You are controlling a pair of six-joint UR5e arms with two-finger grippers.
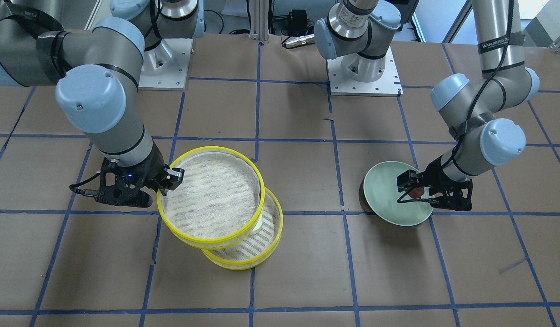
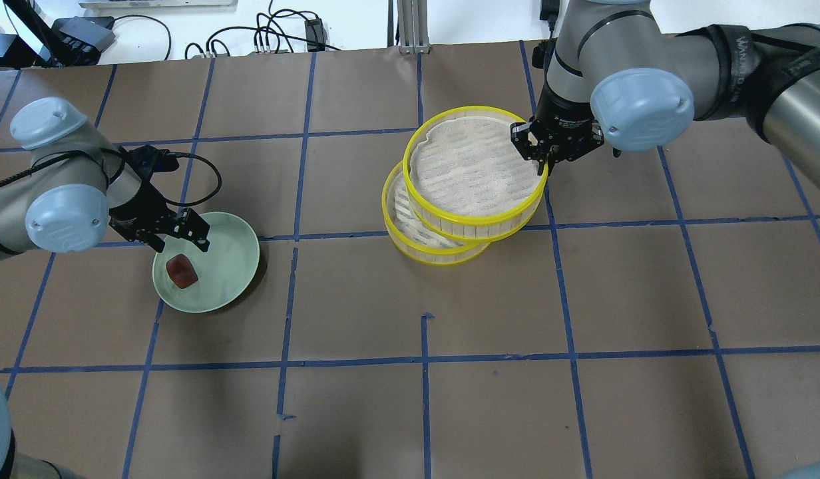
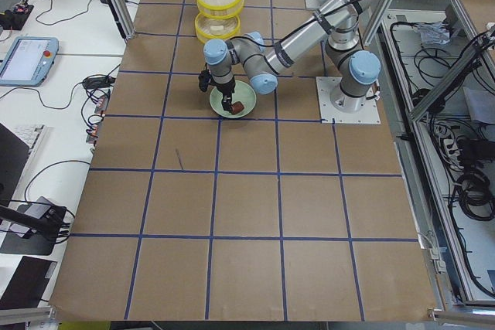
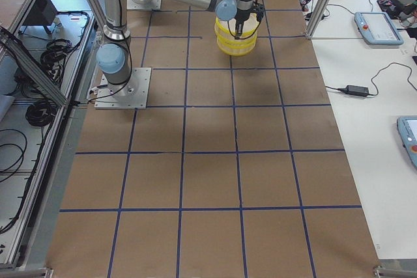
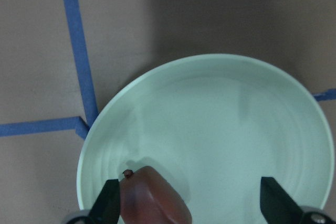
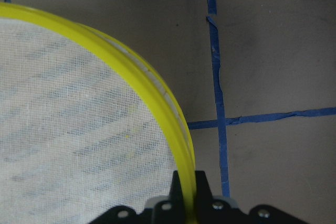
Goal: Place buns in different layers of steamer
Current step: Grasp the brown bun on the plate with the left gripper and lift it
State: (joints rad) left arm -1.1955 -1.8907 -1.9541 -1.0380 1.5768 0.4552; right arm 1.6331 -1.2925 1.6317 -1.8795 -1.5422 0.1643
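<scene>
My left gripper takes hold of the reddish-brown bun by its rounded body [image 1: 416, 192] next, to place it in a steamer layer [image 1: 210, 193].
My left gripper [image 2: 182, 245] is open and hangs low over the pale green plate [image 2: 233, 246]. The reddish-brown bun [image 2: 182, 271] lies on the plate between the fingers, close to one finger [image 5: 110, 203]. My right gripper [image 2: 542, 154] is shut on the yellow rim of the upper steamer layer [image 2: 473, 216]. That layer is empty and sits offset over the lower layer [image 2: 436, 261]; I cannot tell whether they touch. A pale rounded bit of the white bun [image 1: 258, 222] shows in the lower layer, mostly hidden under the upper one.
The brown table [image 2: 423, 399] carries a grid of blue tape. Cables and power supplies [image 2: 277, 33] lie beyond its far edge. The two arm bases [image 1: 364, 72] stand at the robot's side of the table.
</scene>
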